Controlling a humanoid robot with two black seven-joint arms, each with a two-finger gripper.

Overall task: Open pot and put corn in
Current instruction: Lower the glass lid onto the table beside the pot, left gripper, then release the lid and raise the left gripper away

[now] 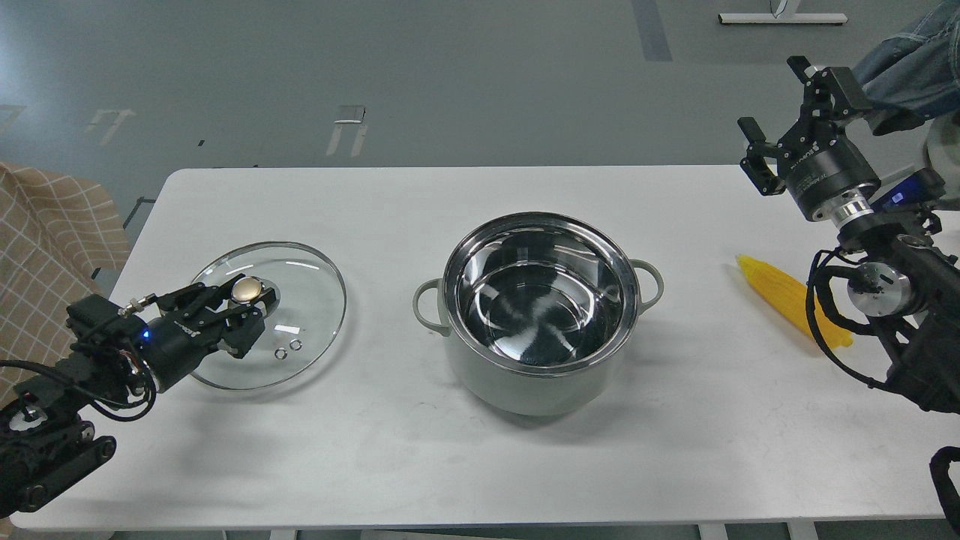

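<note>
I should next use my right gripper to grab the corn toward its thick end (820,324), because most of its bulk is there and the long cob narrows to a slim tip (745,262).
The pale grey-green pot (525,388) stands open in the middle of the white table (675,435), its shiny steel interior empty. The round glass lid (307,289) lies low at the table's left, level with the surface. My left gripper (241,298) is shut on its brass-coloured knob. The yellow corn (772,289) lies on the table at the right, its near end partly hidden by my right arm's cables. My right gripper (774,101) is open and empty, raised above the table's far right corner, well behind the corn.
A checked tan cloth (45,225) hangs beyond the table's left edge. A blue denim item (907,45) is at the upper right behind my right arm. Bare table surface lies between pot and corn and along the front.
</note>
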